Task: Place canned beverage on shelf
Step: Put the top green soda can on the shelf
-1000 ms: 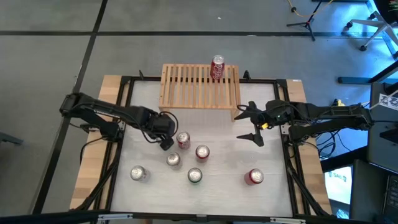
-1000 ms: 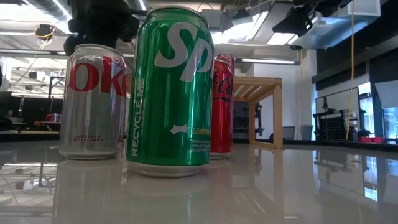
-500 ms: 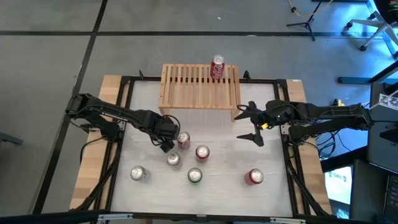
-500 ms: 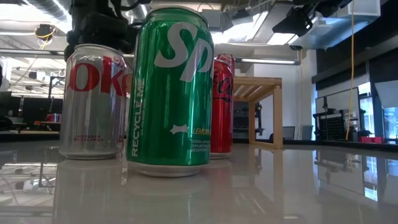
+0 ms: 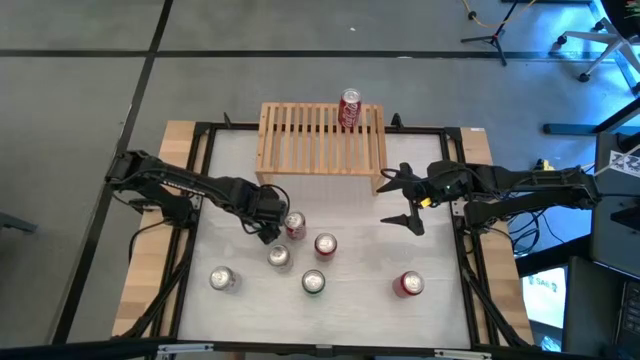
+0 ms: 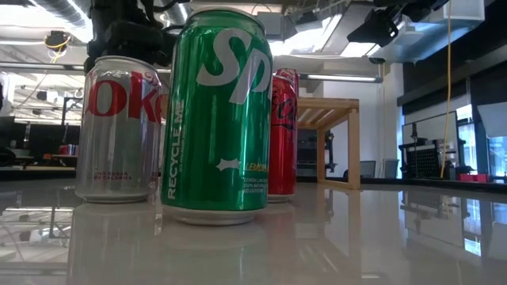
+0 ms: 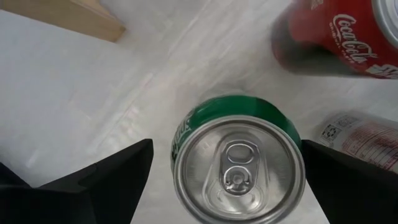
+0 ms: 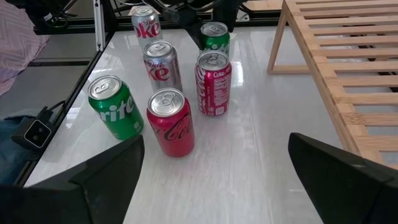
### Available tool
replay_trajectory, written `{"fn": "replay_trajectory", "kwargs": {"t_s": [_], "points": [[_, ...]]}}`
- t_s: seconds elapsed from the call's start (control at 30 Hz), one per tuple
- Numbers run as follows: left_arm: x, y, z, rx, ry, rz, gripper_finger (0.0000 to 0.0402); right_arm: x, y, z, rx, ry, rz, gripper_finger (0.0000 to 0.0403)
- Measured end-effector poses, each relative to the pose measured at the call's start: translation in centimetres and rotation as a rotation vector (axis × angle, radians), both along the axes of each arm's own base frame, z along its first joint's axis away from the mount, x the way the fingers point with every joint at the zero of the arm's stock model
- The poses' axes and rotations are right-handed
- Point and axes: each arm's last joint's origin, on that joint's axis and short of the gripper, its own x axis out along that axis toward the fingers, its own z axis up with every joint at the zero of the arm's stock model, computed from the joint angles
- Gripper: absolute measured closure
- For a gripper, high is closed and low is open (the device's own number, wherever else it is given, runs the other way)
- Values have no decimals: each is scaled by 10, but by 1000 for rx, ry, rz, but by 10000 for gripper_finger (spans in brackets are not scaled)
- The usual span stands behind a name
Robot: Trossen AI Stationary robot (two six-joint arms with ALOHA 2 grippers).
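Observation:
The can needs to be placed on the light wooden shelf, so my left gripper should next grab the green can's side just below the can's rim (image 7: 245,107).
The light wooden shelf (image 5: 320,140) stands at the table's far edge, with a red can (image 5: 350,108) upright on its slatted top at the far right corner. My left gripper (image 5: 270,222) is open, pointing down over a green can (image 7: 239,165) that stands upright on the table. Its fingers stand on either side of the can's top, apart from it. In the high view the gripper hides this can; it also shows in the right wrist view (image 8: 214,37). My right gripper (image 5: 405,200) is open and empty, near the shelf's right front leg.
Several more cans stand upright on the white table: a red one (image 5: 294,226) right beside my left gripper, others (image 5: 325,244), (image 5: 279,256), (image 5: 313,283), (image 5: 221,279) nearer the front, and a red one (image 5: 408,285) at the front right.
My left gripper has gone a little toward the table's right edge, over the green can beside the cluster of cans, and then kept still. The cans have not moved.

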Motion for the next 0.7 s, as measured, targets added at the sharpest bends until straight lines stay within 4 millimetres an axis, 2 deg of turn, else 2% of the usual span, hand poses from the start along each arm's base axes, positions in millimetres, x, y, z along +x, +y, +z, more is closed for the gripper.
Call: {"fn": "replay_trajectory", "kwargs": {"t_s": [0.13,0.5,0.7], "points": [[0,0,0,-6,1,1,25,0,0,0,0,0,0,10],[0,0,0,-19,0,2,109,0,0,0,0,0,0,10],[0,0,0,-22,0,2,119,0,0,0,0,0,0,10]]}}
